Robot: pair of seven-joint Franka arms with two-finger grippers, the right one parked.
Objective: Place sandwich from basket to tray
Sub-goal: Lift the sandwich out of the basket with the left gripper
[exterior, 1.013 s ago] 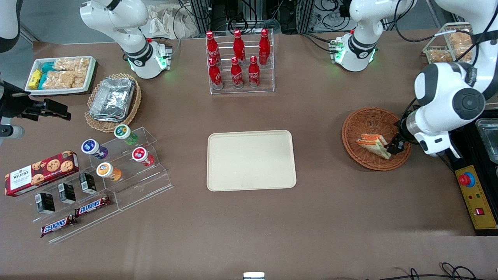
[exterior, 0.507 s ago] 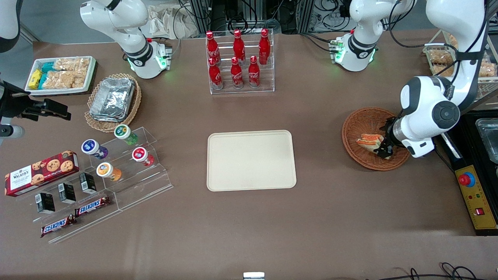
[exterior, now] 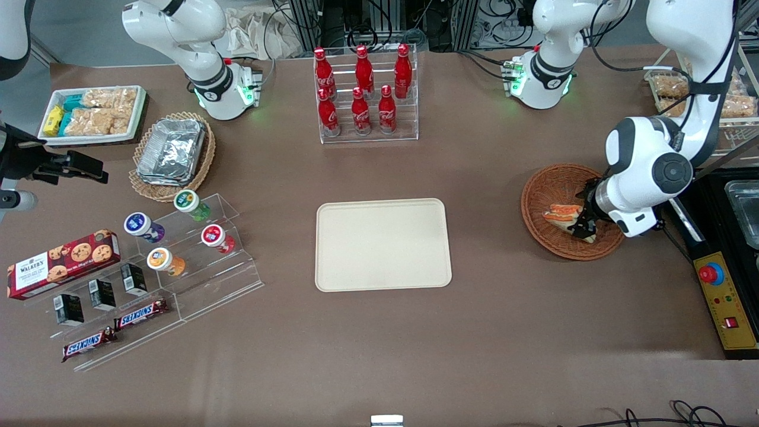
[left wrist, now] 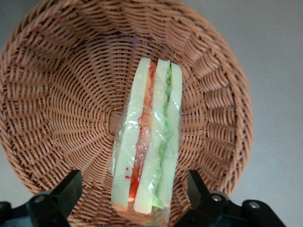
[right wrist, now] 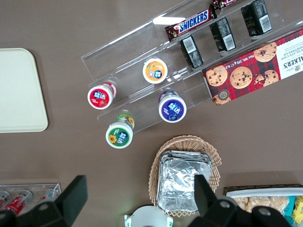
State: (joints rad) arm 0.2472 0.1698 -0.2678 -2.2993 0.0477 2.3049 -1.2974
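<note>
The sandwich runs long along its cut side but is narrow across the slices, so the left gripper should next grab it by the flat outer sides of its bread.
The sandwich, a wrapped wedge of pale bread with red and green filling, lies in the round reddish-brown wicker basket. In the front view the sandwich is partly covered by my arm, inside the basket. My left gripper is open and low over the basket, one black finger on each side of the sandwich's end, not touching it. In the front view the gripper sits over the basket's part toward the working arm's end. The cream tray lies at mid-table and holds nothing.
A clear rack of red cola bottles stands farther from the camera than the tray. Toward the parked arm's end are a lacy basket of foil trays, a clear stepped stand with cups and snack bars, and a cookie box. A control box is beside the basket.
My left gripper has moved from the basket's rim in over the sandwich and come down, so its open fingers now straddle the sandwich. The sandwich has not moved.
</note>
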